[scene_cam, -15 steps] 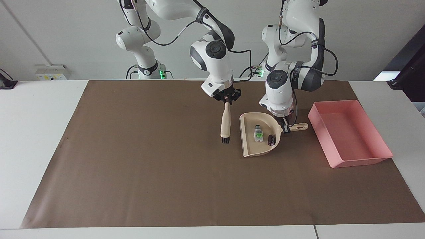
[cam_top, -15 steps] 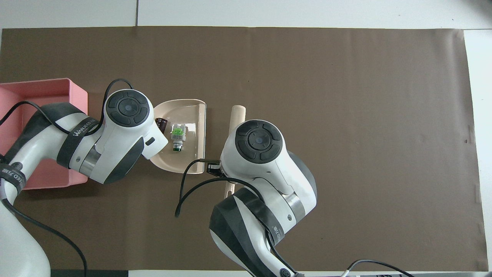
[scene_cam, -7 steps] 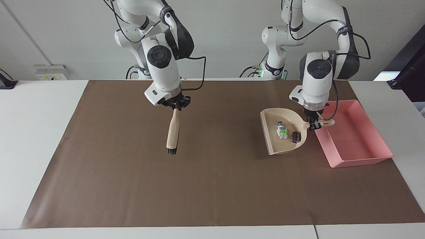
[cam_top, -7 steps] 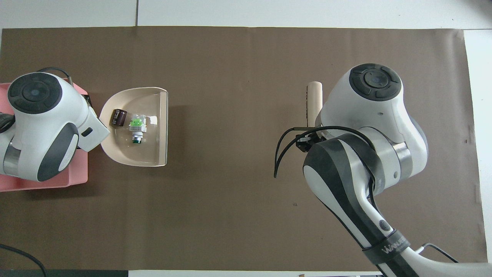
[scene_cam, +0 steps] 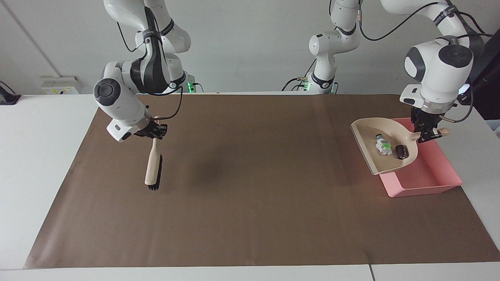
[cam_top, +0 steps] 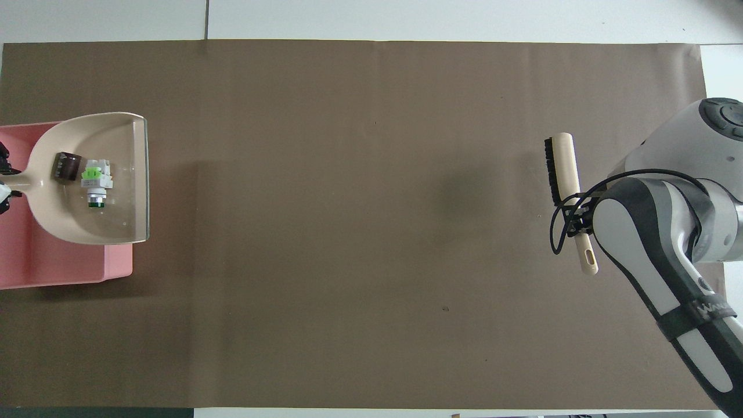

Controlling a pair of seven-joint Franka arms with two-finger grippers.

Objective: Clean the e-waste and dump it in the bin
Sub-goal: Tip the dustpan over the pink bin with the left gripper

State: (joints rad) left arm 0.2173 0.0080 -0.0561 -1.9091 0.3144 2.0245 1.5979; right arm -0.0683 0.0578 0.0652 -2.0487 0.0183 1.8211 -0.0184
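Note:
The brush's black bristles are still above the brown mat, so my right gripper keeps holding the brush for now. It should first move about 8 cm to the right, away from the pink bin, and lower about 6 cm, and only then let go of the brush.
My left gripper (scene_cam: 427, 135) is shut on the handle of the beige dustpan (scene_cam: 377, 155) and holds it in the air over the pink bin (scene_cam: 425, 179). The dustpan (cam_top: 119, 197) carries the e-waste: a whitish-grey bit with a green spot (scene_cam: 383, 144) (cam_top: 95, 180) and a small black block (scene_cam: 401, 152) (cam_top: 65, 166). The bin (cam_top: 69, 270) lies at the left arm's end of the table. My right gripper (scene_cam: 155, 131) is shut on the handle of a beige brush (scene_cam: 152, 168) (cam_top: 564, 168) and holds it over the mat at the right arm's end.
A brown mat (scene_cam: 250, 195) (cam_top: 360, 232) covers most of the white table. The brush's black bristles (scene_cam: 154, 186) point sideways, toward the bin's end, well above the mat.
My left arm has lifted the dustpan with the e-waste and carried it from beside the bin to over it. My right arm has swung the brush away toward the right arm's end.

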